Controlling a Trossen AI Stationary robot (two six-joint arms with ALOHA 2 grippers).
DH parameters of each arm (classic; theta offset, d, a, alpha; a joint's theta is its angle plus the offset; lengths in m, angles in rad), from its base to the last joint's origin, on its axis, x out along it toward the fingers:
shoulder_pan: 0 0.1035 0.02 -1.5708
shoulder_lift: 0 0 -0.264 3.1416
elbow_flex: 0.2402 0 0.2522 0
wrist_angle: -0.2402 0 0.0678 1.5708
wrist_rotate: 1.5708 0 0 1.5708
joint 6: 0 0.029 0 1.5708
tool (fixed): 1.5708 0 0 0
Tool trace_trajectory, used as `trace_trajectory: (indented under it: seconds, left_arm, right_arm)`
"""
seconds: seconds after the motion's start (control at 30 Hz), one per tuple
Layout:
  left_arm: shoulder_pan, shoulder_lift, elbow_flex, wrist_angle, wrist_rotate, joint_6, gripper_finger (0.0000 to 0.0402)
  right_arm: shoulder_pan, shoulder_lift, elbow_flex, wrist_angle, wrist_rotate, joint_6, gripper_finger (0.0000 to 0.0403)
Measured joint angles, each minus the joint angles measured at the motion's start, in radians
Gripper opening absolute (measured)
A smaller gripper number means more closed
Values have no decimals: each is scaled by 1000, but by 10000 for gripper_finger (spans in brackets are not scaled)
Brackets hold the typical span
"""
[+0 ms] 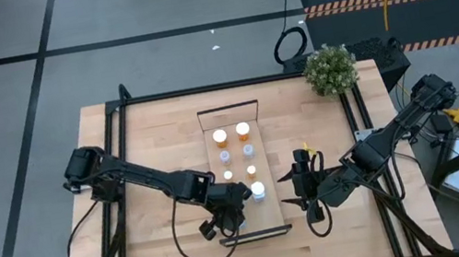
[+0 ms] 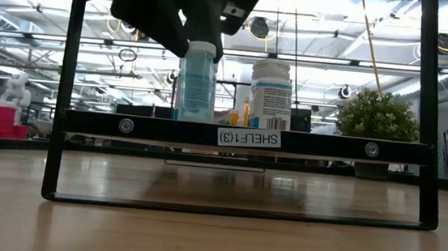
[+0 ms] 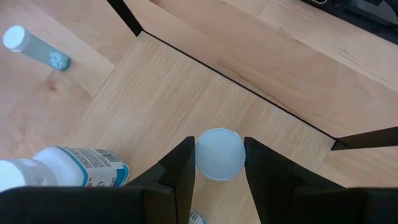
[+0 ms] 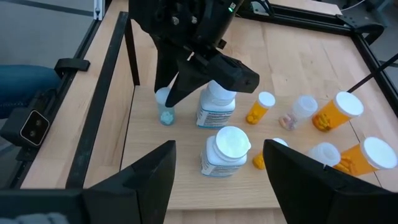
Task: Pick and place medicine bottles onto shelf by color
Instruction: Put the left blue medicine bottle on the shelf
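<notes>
The small pale blue bottle stands upright on the shelf board inside the shelf's end bar and would remain standing. It is time for my left gripper to release it now.
The shelf [image 1: 268,217] lies lengthwise in the middle of the table. Several medicine bottles stand on it: two orange [image 1: 220,136] at the far end, pale ones [image 1: 248,150] behind white ones [image 1: 257,189]. My left gripper [image 3: 217,158] is over the shelf's near part, shut on a small pale blue bottle [image 2: 198,82]. My right gripper [image 1: 303,186] hangs open above the table just right of the shelf, with nothing between its fingers. Another pale blue bottle [image 3: 37,46] stands on the tabletop beside the shelf. My left gripper pinches the pale blue bottle's white cap [image 3: 217,154] between its two fingers, one on each side. The fingers slant down onto it from above. The bottle is upright below them [image 4: 165,112], its base at the level of the shelf board; the front rail hides the base in the low view.
A large white bottle with a blue label [image 3: 68,169] stands close beside the held one. A potted plant [image 1: 330,68] sits at the table's far right corner. Dark frame rails [image 2: 239,137] close the shelf's short ends. A white bottle stands beyond the held bottle.
</notes>
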Motion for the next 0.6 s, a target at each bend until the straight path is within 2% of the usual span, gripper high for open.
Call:
trace_trajectory:
  seconds: [0.5,0.6]
  left_arm:
    - [-6,0,0,1,-1,-1,129]
    - [-6,0,0,1,-1,-11,140]
  right_arm:
    - [0,0,0,0,0,0,235]
    - [0,0,0,0,0,0,235]
